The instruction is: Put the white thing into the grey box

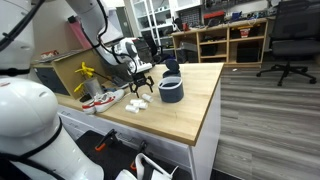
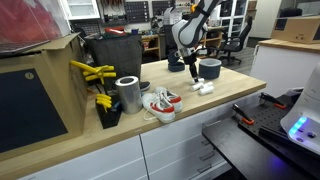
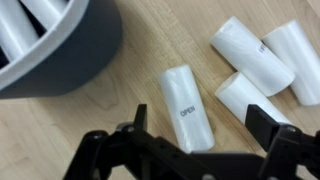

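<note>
My open fingers are still above the white pieces, on either side of the printed packet, so it is too early to close. My gripper goes down, then closes on the packet.
In the wrist view several small white packets lie on the wooden table. One, printed "OPEN" [image 3: 188, 105], lies between my fingers; three more [image 3: 255, 60] lie to its right. The grey tub [image 3: 85, 55] is at the upper left, with white shapes showing inside it. My gripper [image 3: 200, 120] is open, low over the printed packet, with a finger on each side and not touching it. In both exterior views the gripper [image 1: 143, 82] [image 2: 192, 70] hangs over the white pieces [image 1: 138, 102] [image 2: 203, 88], next to the tub [image 1: 171, 91] [image 2: 209, 68].
A white-and-red shoe [image 1: 100, 100] [image 2: 160, 102] lies on the table. A yellow tool [image 1: 88, 74] [image 2: 95, 75], a metal can [image 2: 128, 93] and a big dark bin [image 2: 115, 50] stand nearby. The table edge [image 1: 205, 125] is close to the tub.
</note>
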Tool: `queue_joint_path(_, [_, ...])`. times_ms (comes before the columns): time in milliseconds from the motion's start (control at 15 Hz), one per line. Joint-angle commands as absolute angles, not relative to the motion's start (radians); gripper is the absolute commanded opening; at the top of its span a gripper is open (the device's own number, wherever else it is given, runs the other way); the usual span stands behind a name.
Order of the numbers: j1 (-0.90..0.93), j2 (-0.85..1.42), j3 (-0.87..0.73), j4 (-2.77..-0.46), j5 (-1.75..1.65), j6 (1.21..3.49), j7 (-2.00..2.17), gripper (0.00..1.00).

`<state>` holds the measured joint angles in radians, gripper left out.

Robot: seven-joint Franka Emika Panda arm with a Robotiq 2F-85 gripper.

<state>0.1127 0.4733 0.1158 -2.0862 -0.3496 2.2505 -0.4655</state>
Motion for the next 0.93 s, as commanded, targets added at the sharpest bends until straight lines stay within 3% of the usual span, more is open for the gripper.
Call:
queue_joint_path(0, [0.103,0.495,0.107,-2.023,-0.385,2.176,-0.512,1.0])
queue_joint_path(67, [0.099,0.5,0.107,-2.015,-0.388,2.171,-0.524,0.75])
queue_joint_path(133, [0.094,0.505,0.108,-2.01,-0.392,2.169,-0.532,0.74])
queue_joint_path(533, [0.084,0.533,0.116,-2.013,-0.392,2.181,-0.574,0.3])
queue_joint_path(600, [0.086,0.538,0.116,-2.016,-0.394,2.181,-0.579,0.61])
queue_joint_path(667, [0.089,0.542,0.115,-2.021,-0.4,2.184,-0.577,0.16])
queue_joint_path(867, [0.087,0.539,0.118,-2.025,-0.403,2.186,-0.59,0.05])
